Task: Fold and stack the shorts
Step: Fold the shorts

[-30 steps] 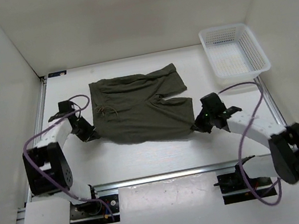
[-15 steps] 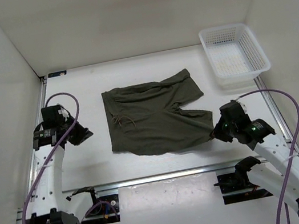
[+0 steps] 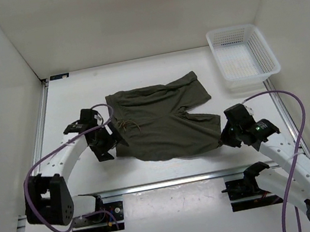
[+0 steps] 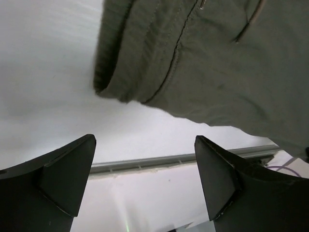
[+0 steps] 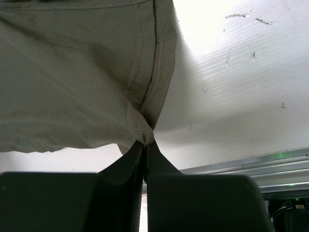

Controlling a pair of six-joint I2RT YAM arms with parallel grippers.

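The robot's left gripper will fold the near leg over the far one, so next it will grab the shorts (image 3: 159, 121) at the waist's near corner (image 3: 121, 152).
The dark olive-green shorts (image 3: 159, 121) lie spread flat mid-table, waist to the left and both legs pointing right. A thin drawstring (image 3: 125, 123) shows near the waist. My left gripper (image 3: 104, 147) hovers just left of the waist's near corner; in the left wrist view its gripper (image 4: 145, 179) is open with only bare table between the fingers (image 4: 219, 179), and the shorts' waist edge (image 4: 193, 63) lies beyond them. My right gripper (image 3: 225, 138) is shut on the near leg's hem corner; the right wrist view shows the gripper (image 5: 145, 147) pinching the shorts (image 5: 72, 72) at a bunched seam.
A white mesh basket (image 3: 244, 58) stands at the back right, apart from the shorts. White walls enclose the table at left, back and right. A metal rail (image 3: 172, 181) runs along the near edge between the arm bases.
The shorts slid right with the right gripper holding the near leg. The left gripper left the waist, swung out left, then came back beside the waist's near corner and opened.
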